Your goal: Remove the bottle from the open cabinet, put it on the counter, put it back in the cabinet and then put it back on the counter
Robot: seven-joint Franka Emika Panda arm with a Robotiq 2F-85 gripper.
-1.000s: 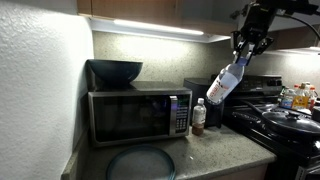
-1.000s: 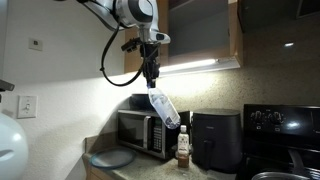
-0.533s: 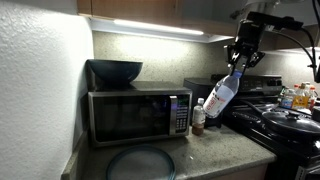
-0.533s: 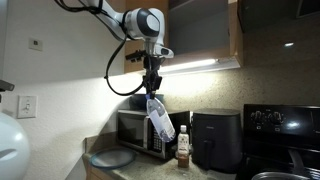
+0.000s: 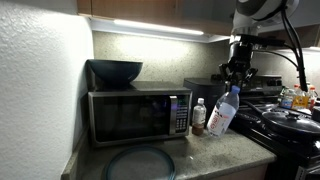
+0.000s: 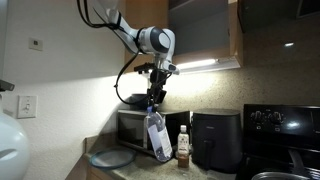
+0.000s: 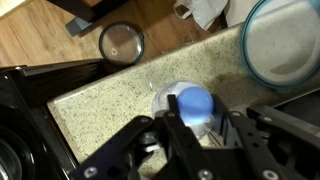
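Note:
The bottle hangs tilted above the counter and would drop and likely topple, so I need to lower it before opening my gripper.
My gripper [image 5: 238, 82] is shut on the neck of the tall clear water bottle [image 5: 224, 112], which hangs tilted below it. In both exterior views the bottle [image 6: 157, 138] is low near the microwave, its base close to the speckled counter [image 5: 225, 152]; I cannot tell whether it touches. In the wrist view the fingers [image 7: 228, 128] clamp either side of the bottle's cap [image 7: 195, 102], with the counter [image 7: 100, 100] beneath. The open wooden cabinet [image 6: 203, 32] is above, with its light strip lit.
The microwave [image 5: 135, 113] carries a black bowl [image 5: 115, 70]. A short bottle with brownish contents [image 5: 198, 116] stands beside the black air fryer [image 6: 215, 140]. A round plate [image 5: 140, 163] lies on the counter front. The black stovetop [image 5: 285, 125] holds pans.
My gripper has moved down from cabinet height toward the counter with the bottle in it. The bottle now hangs lower and less tilted.

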